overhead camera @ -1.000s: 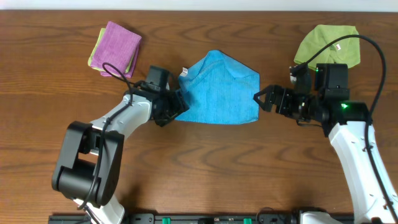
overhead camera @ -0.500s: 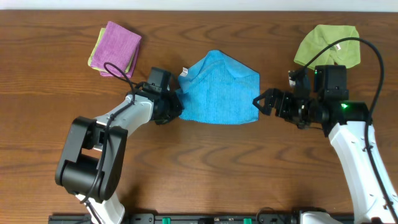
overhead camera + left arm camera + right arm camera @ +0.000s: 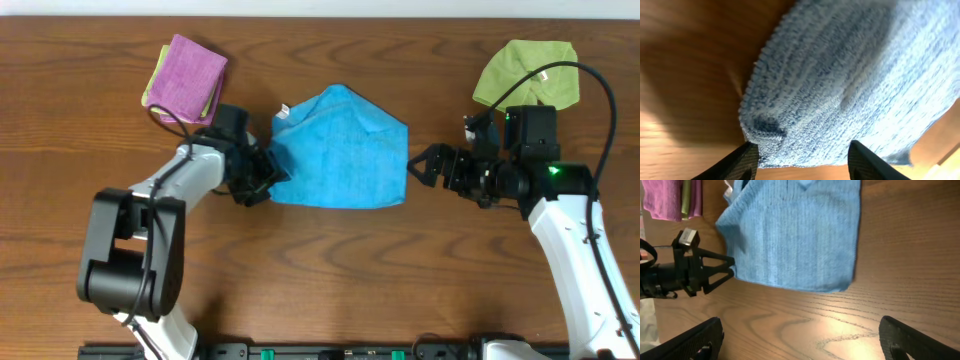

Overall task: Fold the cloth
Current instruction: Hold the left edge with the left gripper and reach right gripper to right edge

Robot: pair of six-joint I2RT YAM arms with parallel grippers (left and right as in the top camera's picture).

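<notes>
I should next take the sky-blue cloth (image 3: 340, 150) by its near corner (image 3: 277, 196) with my left gripper, which leaves the opposite near corner free for my right gripper to help fold.
The sky-blue cloth (image 3: 340, 150) lies partly folded on the wooden table between the two arms, its white tag (image 3: 283, 110) at the upper left edge. My left gripper (image 3: 262, 180) is at the cloth's lower left corner. In the left wrist view its jaws (image 3: 802, 160) stand apart, with the thick cloth edge (image 3: 850, 75) lying between the tips. My right gripper (image 3: 418, 165) is open and empty just right of the cloth's right edge. In the right wrist view the cloth (image 3: 795, 235) lies beyond the wide jaws (image 3: 800, 340).
A folded purple cloth (image 3: 188, 68) on a lime-green one lies at the back left, close behind my left arm. A loose lime-green cloth (image 3: 525, 70) lies at the back right, behind my right arm.
My left gripper has moved left, and the cloth has shifted left with it; its left corner is pulled out. The right gripper has barely moved.
</notes>
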